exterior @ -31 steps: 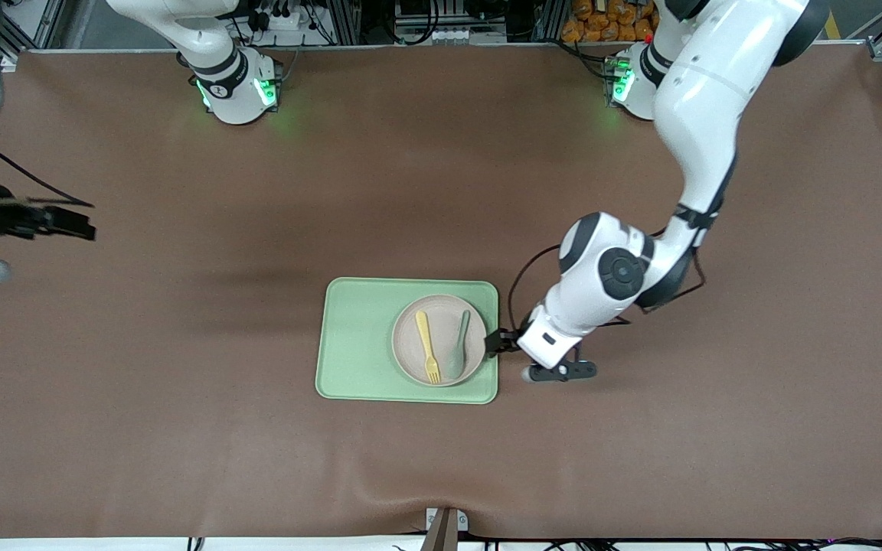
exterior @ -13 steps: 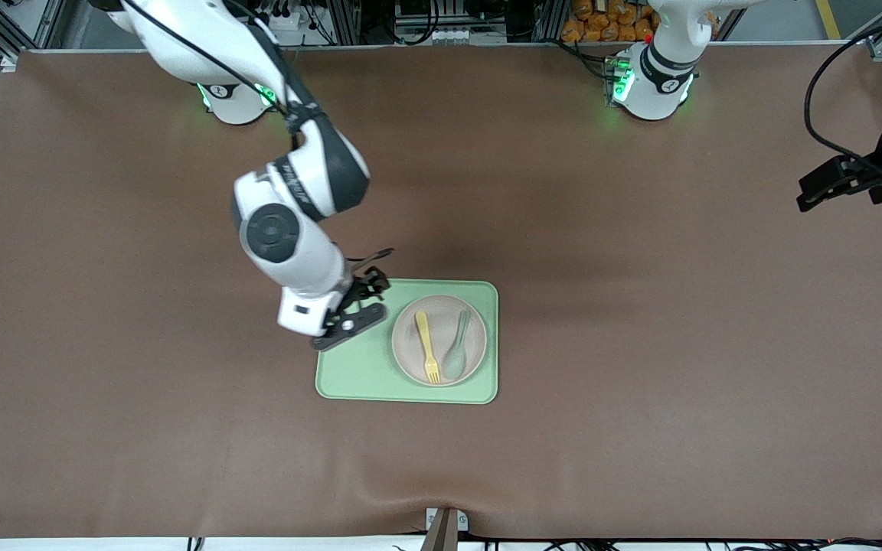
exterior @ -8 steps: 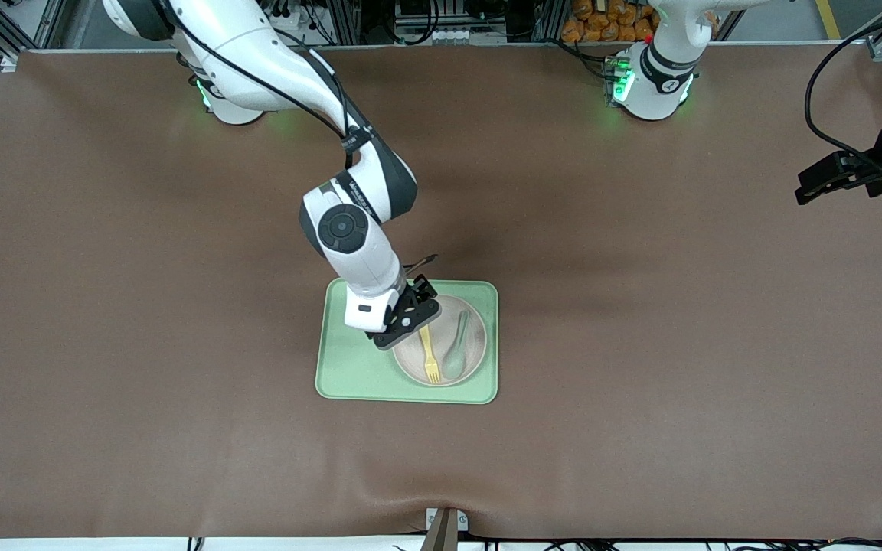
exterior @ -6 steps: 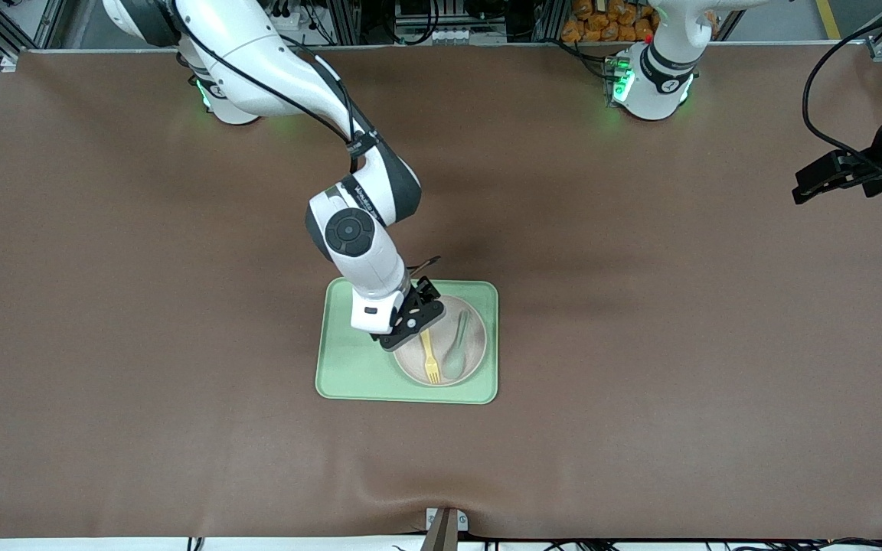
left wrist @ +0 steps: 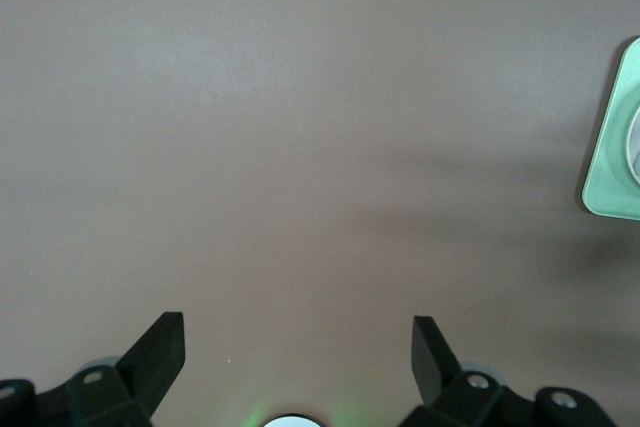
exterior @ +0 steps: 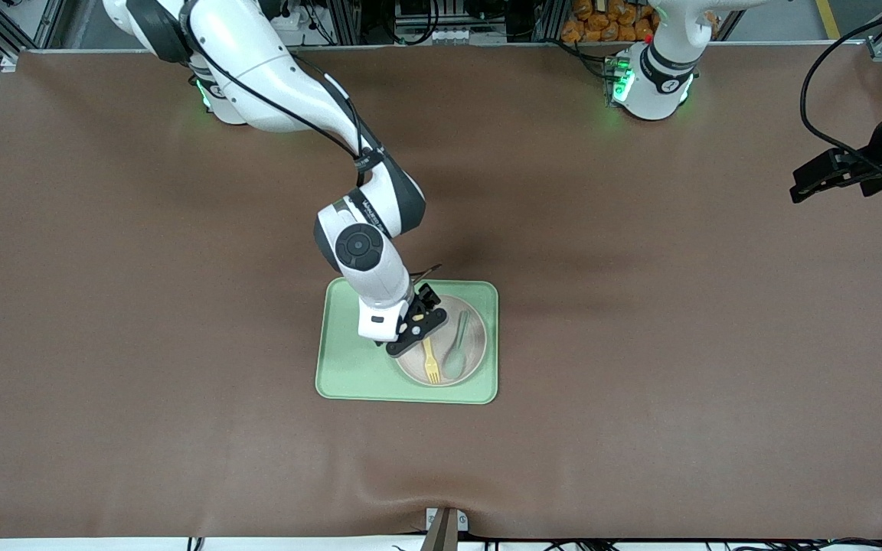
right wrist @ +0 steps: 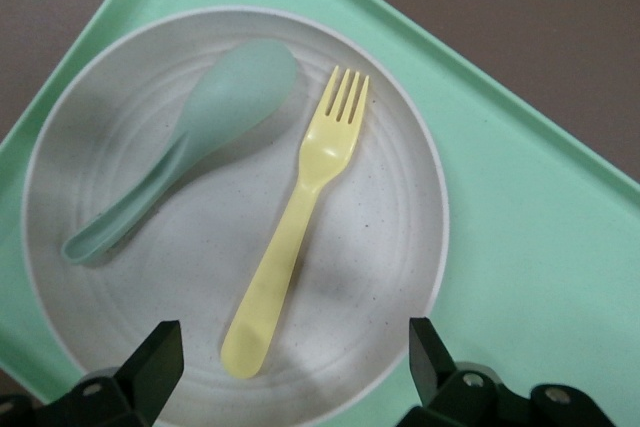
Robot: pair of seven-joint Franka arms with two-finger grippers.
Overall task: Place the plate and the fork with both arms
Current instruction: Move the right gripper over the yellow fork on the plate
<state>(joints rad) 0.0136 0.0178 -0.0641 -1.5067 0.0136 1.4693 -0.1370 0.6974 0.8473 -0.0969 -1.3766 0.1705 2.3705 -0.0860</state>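
Note:
My right gripper should move down toward the fork's handle end (right wrist: 247, 349) before it closes on that end. The fork's handle end is still below my open fingers on the plate in the right wrist view.
The speckled off-white plate (exterior: 472, 352) sits on the pale green tray (exterior: 345, 367), toward the left arm's end of it. The pale yellow fork (exterior: 430, 363) lies in the plate; the right wrist view shows the fork (right wrist: 295, 222) and the plate (right wrist: 400, 207) close up. My right gripper (exterior: 416, 327) is open and empty, low over the fork's handle end, one finger (right wrist: 150, 362) on each side of it. My left gripper (exterior: 816, 180) is open and empty, up over the bare table at the left arm's end, its fingertips (left wrist: 160, 347) spread wide.
A pale green spoon (exterior: 458, 344) lies in the plate beside the fork, and it shows in the right wrist view (right wrist: 190, 147). The tray's corner (left wrist: 612, 147) shows at the edge of the left wrist view. Brown mat covers the table all round the tray.
My left arm has swung away from the plate's edge to the left arm's end of the table. My right arm has come in over the tray and lowered toward the fork's handle.

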